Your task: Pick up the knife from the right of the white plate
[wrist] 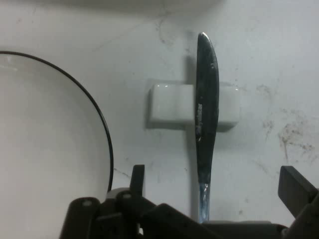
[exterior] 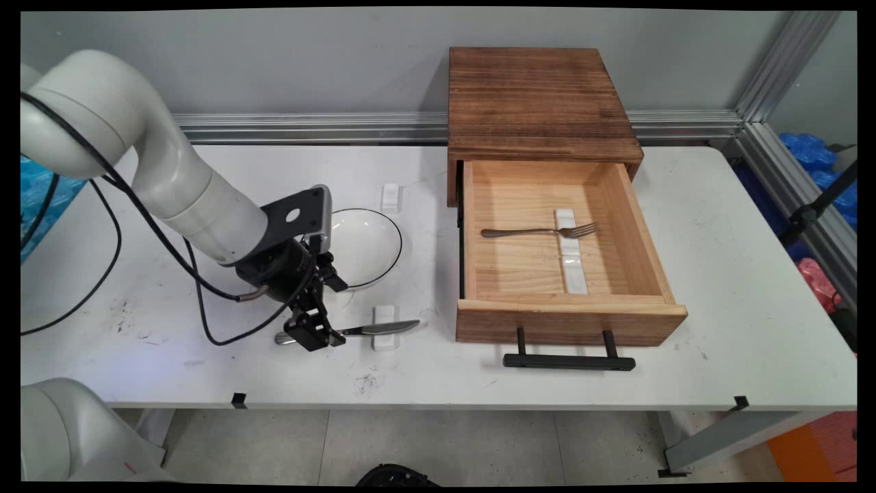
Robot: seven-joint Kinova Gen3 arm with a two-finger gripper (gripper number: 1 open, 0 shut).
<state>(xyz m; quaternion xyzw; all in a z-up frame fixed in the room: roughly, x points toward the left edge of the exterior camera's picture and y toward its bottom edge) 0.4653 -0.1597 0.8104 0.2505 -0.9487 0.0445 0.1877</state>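
Note:
My gripper will next grab the table knife by its handle [exterior: 351,331] to lay it beside the fork in the open drawer.
A metal knife [exterior: 380,328] lies on the white table with its blade across a small white rest [exterior: 384,342]. My gripper [exterior: 316,334] is low over the knife's handle end, left of the rest. In the hand view the knife [wrist: 207,114] runs up the middle across the rest [wrist: 169,104]. The gripper [wrist: 214,199] is open, one fingertip [wrist: 135,175] on each side of the handle, and neither touches it. A white plate with a black rim [exterior: 363,246] sits just behind the gripper; that plate [wrist: 45,139] fills the left of the hand view.
An open wooden drawer [exterior: 571,325] with a black handle [exterior: 568,361] stands to the right, under a dark wooden box [exterior: 537,96]. Inside it a fork [exterior: 540,232] lies across a long white rest [exterior: 570,263]. Another small white rest [exterior: 390,196] sits behind the plate.

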